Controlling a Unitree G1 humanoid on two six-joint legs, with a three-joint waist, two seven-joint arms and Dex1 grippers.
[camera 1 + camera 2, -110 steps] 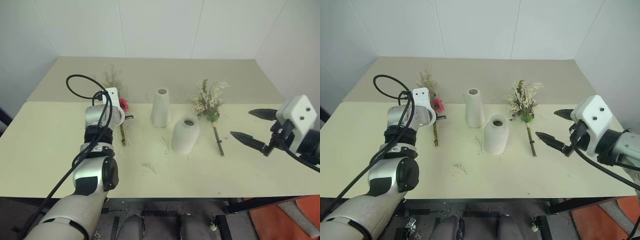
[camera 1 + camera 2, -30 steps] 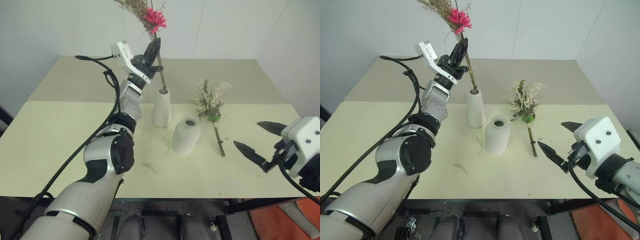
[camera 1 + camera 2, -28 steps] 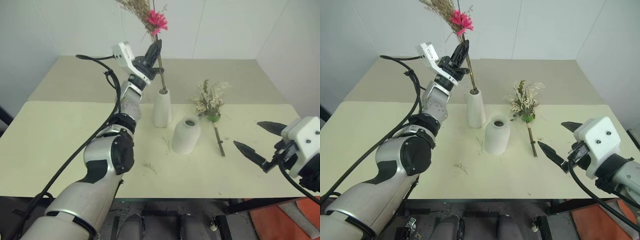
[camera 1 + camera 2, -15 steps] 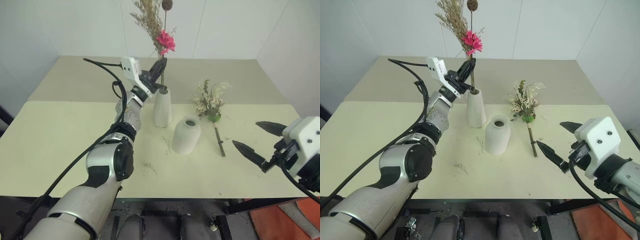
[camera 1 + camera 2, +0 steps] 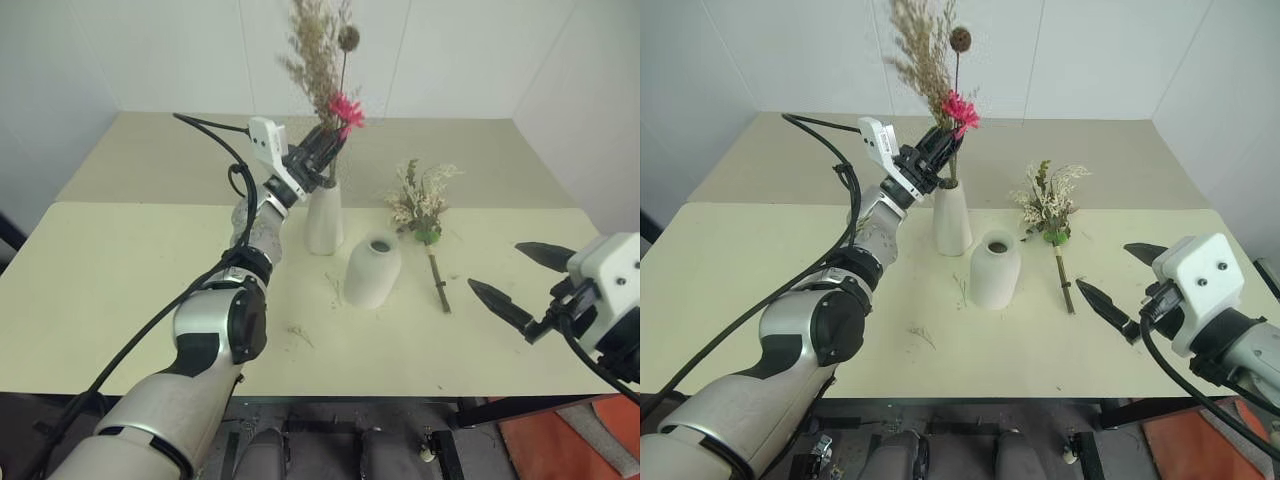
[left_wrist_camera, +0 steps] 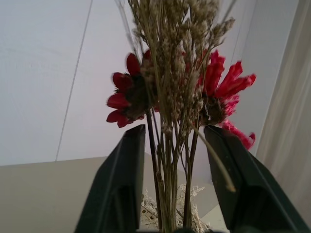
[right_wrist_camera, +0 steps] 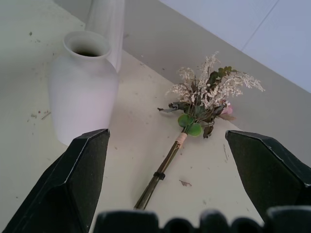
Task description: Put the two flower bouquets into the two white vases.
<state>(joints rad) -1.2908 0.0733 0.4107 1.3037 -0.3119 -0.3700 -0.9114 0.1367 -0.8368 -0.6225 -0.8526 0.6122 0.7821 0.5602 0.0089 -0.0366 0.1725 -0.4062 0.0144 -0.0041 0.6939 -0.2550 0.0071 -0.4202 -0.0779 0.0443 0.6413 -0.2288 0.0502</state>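
Note:
Delicate dry sprigs fan out above the taped stems, so the robot's right gripper next needs to grab the cream-and-green bouquet (image 5: 420, 205) by those stems, just below the leaves.
The daisy bouquet (image 5: 343, 108), with tan grass and a dark seed pod, stands with its stems in the tall white vase (image 5: 323, 215). My left gripper (image 5: 322, 160) is just above that vase's mouth, open. In the left wrist view its fingers (image 6: 124, 184) flank the stems (image 6: 170, 194) with a gap on each side. The shorter rounded vase (image 5: 372, 270) stands in front, nothing in it. The cream-and-green bouquet (image 5: 420, 205) lies flat on the table to its right. My right gripper (image 5: 495, 267) hovers open near the table's right front, pointing at that bouquet (image 7: 201, 97).
The pale table (image 5: 120, 270) has a few dry plant scraps (image 5: 297, 333) in front of the vases. White walls close in behind and at both sides. A black cable (image 5: 215, 130) loops off my left arm.
My left gripper came down with the daisy bouquet, sinking its stems into the tall vase, then opened off them. The right gripper has stayed put.

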